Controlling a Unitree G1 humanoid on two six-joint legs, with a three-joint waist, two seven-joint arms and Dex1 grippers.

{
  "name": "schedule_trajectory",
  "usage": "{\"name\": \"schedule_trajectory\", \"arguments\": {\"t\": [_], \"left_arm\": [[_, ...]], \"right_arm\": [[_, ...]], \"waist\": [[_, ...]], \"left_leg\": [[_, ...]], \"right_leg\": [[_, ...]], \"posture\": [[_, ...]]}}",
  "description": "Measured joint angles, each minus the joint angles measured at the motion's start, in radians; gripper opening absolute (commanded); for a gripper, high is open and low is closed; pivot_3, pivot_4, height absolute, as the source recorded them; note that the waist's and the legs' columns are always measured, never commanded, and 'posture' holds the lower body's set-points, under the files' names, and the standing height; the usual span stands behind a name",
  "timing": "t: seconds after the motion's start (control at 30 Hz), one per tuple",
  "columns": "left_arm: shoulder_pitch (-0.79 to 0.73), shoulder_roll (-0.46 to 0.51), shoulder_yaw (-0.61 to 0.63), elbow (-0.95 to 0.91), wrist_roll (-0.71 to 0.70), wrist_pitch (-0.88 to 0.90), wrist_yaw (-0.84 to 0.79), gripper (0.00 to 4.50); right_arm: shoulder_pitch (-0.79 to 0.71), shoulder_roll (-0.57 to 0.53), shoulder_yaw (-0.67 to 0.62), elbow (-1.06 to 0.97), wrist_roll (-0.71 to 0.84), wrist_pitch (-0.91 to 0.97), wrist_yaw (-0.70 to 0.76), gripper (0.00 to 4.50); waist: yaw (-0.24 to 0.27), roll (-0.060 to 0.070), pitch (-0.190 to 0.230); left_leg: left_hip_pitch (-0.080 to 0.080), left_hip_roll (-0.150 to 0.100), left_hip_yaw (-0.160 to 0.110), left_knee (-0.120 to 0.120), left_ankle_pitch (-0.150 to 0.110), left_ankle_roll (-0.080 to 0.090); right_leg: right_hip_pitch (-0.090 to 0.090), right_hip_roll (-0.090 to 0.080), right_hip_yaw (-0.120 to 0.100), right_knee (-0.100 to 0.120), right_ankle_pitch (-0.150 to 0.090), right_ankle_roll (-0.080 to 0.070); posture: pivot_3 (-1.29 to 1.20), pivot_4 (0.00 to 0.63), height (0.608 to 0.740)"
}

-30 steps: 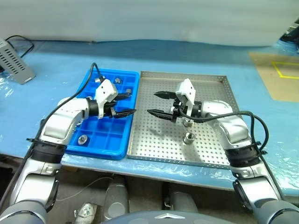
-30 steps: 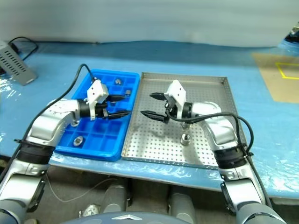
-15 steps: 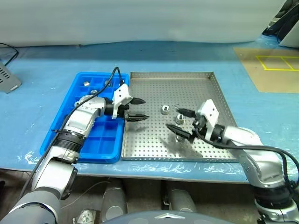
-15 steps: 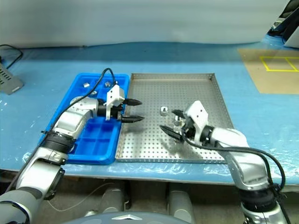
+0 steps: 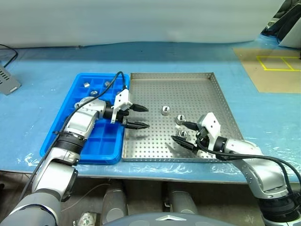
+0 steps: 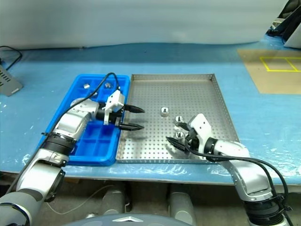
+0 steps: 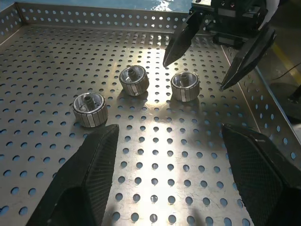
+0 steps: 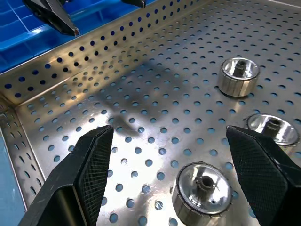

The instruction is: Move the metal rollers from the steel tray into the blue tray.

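Note:
I would miss if I closed now, as my right gripper's fingers are above the front roller's top [image 5: 182, 133], so I should lower my right gripper first, then close on the roller's top.
The steel tray [image 5: 155, 148] lies in the middle of the table, with the blue tray [image 5: 104, 147] against its left side. Three metal rollers stand in the steel tray: one [image 5: 165, 110] near the middle, one [image 5: 180, 119] beside it and one [image 5: 184, 135] nearer the front. My right gripper [image 5: 177, 131] is open, low over the tray floor, and the front roller [image 8: 201, 190] sits between its fingers without being gripped. My left gripper [image 5: 147, 117] is open and empty above the steel tray's left edge, pointing at the rollers [image 7: 134, 80]. Three rollers [image 5: 95, 92] rest in the blue tray's far compartments.
A grey box [image 5: 7, 80] with a cable sits at the far left of the table. A brown patch with yellow tape [image 5: 273, 63] lies to the far right. The table's front edge runs just below both trays.
The head camera has shifted. My right gripper has come down and back toward the tray's front, and the front roller now lies between its fingers. My left gripper swung from the blue tray to the steel tray's edge.

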Motion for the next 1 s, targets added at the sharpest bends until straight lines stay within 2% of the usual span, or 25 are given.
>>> {"name": "schedule_trajectory", "arguments": {"t": [0.23, 0.63, 0.73, 0.87, 0.93, 1.0], "left_arm": [[0.001, 0.005, -0.002, 0.01, 0.014, -0.023, 0.0, 3.68], [0.027, 0.018, -0.001, 0.012, 0.026, -0.03, 0.017, 3.68], [0.027, 0.02, -0.001, 0.012, 0.029, -0.031, 0.02, 3.71], [0.027, 0.027, -0.001, 0.011, 0.029, -0.03, 0.021, 3.71], [0.027, 0.039, 0.004, 0.011, 0.027, -0.025, 0.02, 3.71], [0.022, 0.052, 0.017, 0.019, 0.025, -0.024, 0.019, 3.71]], "right_arm": [[0.009, 0.017, 0.016, 0.138, -0.05, -0.077, -0.016, 3.99], [0.009, 0.027, 0.066, 0.157, -0.109, -0.124, -0.023, 3.99], [0.012, 0.035, 0.065, 0.162, -0.114, -0.128, -0.036, 3.33], [0.02, 0.035, 0.066, 0.155, -0.126, -0.131, -0.048, 2.08], [0.023, 0.035, 0.066, 0.151, -0.13, -0.133, -0.05, 1.72], [0.024, 0.034, 0.065, 0.148, -0.127, -0.133, -0.046, 1.7]], "waist": [[0.001, 0.0, 0.0], [0.003, 0.0, 0.0], [0.002, 0.0, 0.0], [0.002, 0.0, 0.0], [0.002, 0.0, 0.0], [0.003, 0.0, 0.0]], "left_leg": [[0.0, 0.0, 0.0, 0.001, -0.001, 0.001], [0.0, 0.0, 0.0, 0.001, -0.001, 0.002], [0.0, 0.0, 0.0, 0.001, -0.001, 0.002], [0.0, 0.0, 0.0, 0.0, -0.001, 0.002], [0.0, 0.0, 0.001, 0.0, -0.002, 0.002], [0.0, 0.0, 0.001, 0.0, -0.002, 0.002]], "right_leg": [[0.0, -0.001, 0.0, 0.0, 0.0, 0.0], [0.001, -0.001, 0.0, -0.001, 0.0, 0.0], [0.001, -0.001, 0.0, -0.002, 0.0, 0.0], [0.001, -0.001, -0.001, -0.002, 0.0, 0.0], [0.001, -0.001, 0.0, -0.002, 0.0, 0.0], [0.001, -0.001, -0.001, -0.003, 0.0, 0.0]], "posture": [[-0.34, 0.15, 0.74], [-0.32, 0.15, 0.74], [-0.32, 0.15, 0.74], [-0.32, 0.15, 0.74], [-0.32, 0.15, 0.74], [-0.32, 0.15, 0.74]]}}
